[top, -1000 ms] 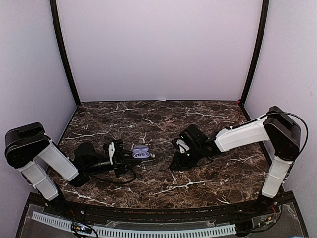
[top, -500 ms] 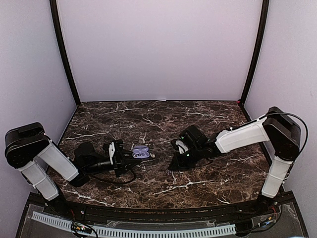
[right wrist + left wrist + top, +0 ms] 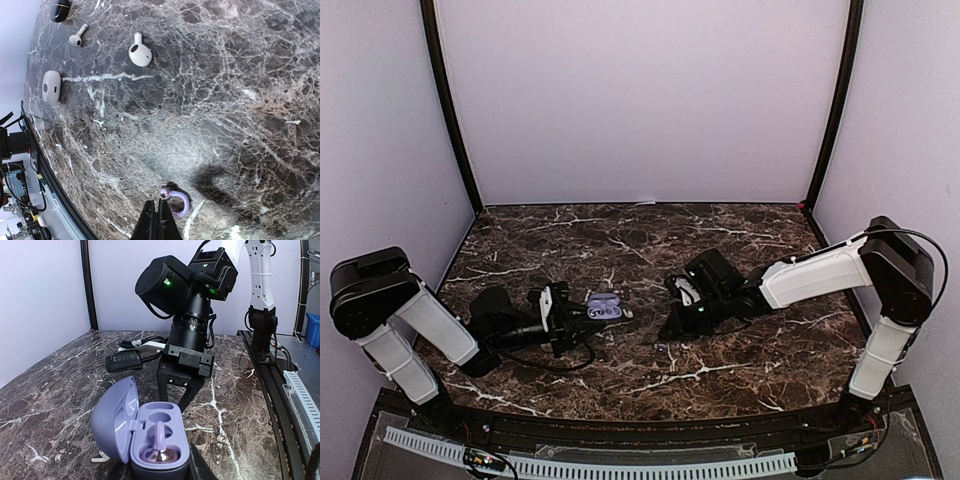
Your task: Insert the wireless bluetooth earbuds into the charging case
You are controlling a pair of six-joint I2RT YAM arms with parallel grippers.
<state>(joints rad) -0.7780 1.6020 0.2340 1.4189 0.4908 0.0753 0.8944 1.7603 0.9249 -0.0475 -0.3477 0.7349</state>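
My right gripper is shut beside the purple earbud (image 3: pixel 166 192), so it reopens next, then moves over the earbud to grab its curved hook (image 3: pixel 186 201).
The purple charging case (image 3: pixel 155 440) stands lid-open with my left gripper (image 3: pixel 582 318) shut on its base. One purple earbud (image 3: pixel 159 452) sits in its near socket; the other socket is empty. A second purple earbud (image 3: pixel 176 204) with a curved ear hook lies on the marble just past the tips of my right gripper (image 3: pixel 160 212). That gripper is shut, tips pressed together with nothing between them. From above, this earbud (image 3: pixel 661 346) is a small speck just below the right gripper (image 3: pixel 672 325), to the right of the case (image 3: pixel 604 307).
Two white earbuds (image 3: pixel 140 54) (image 3: pixel 76 38), a white case (image 3: pixel 51 86) and a black object (image 3: pixel 61 10) lie farther off in the right wrist view. A black case (image 3: pixel 123 361) rests behind the purple case. The table's front rail (image 3: pixel 590 465) runs below both arm bases.
My right gripper has closed fully and edged left. The purple earbud now lies on the marble beside its tips. The left arm and case are unchanged.
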